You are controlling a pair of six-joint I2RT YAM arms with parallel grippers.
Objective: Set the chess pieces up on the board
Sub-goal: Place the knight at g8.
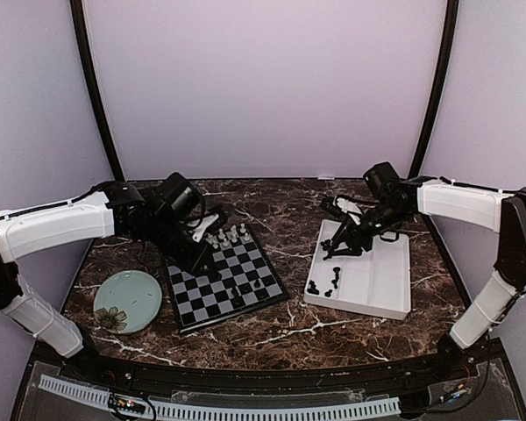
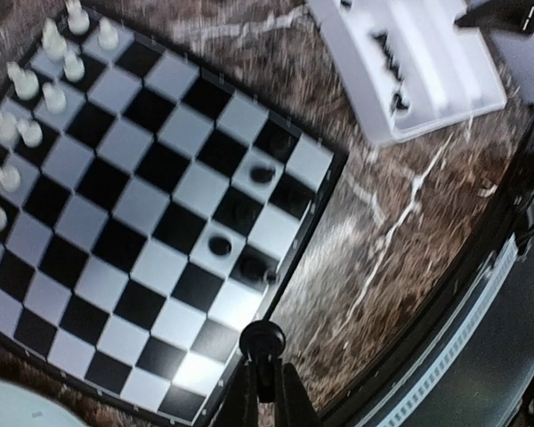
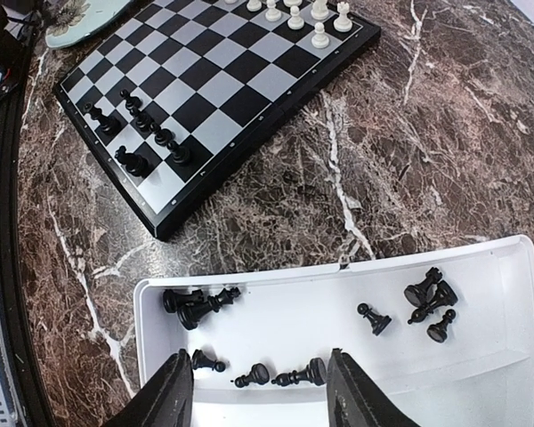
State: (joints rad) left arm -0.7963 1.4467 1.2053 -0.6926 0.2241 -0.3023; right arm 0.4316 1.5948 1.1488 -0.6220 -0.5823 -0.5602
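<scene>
I should lower the black piece to a square with my left gripper. It hangs high above the board (image 1: pixel 212 289) and would fall and tip over by the board's near edge if I opened now.
The board (image 1: pixel 212 289) lies left of centre. It holds several white pieces (image 1: pixel 231 235) along its far edge and a few black pieces (image 1: pixel 245 288) near its near-right edge. My left gripper (image 2: pixel 265 382) is shut on a black piece (image 2: pixel 262 341) and holds it above the board's near edge (image 2: pixel 205 356). In the top view the left gripper (image 1: pixel 203 260) is over the board's left side. My right gripper (image 3: pixel 260 391) is open above the white tray (image 3: pixel 285 311), over several black pieces (image 3: pixel 280 377) lying on their sides. More black pieces (image 3: pixel 432 298) lie at the tray's far left.
The white tray (image 1: pixel 381 285) sits right of the board. A round pale-green plate (image 1: pixel 128 301) sits left of the board, near the table's front edge. Dark marble table (image 1: pixel 289 329) lies between board and tray. Plain pale lavender walls close in behind.
</scene>
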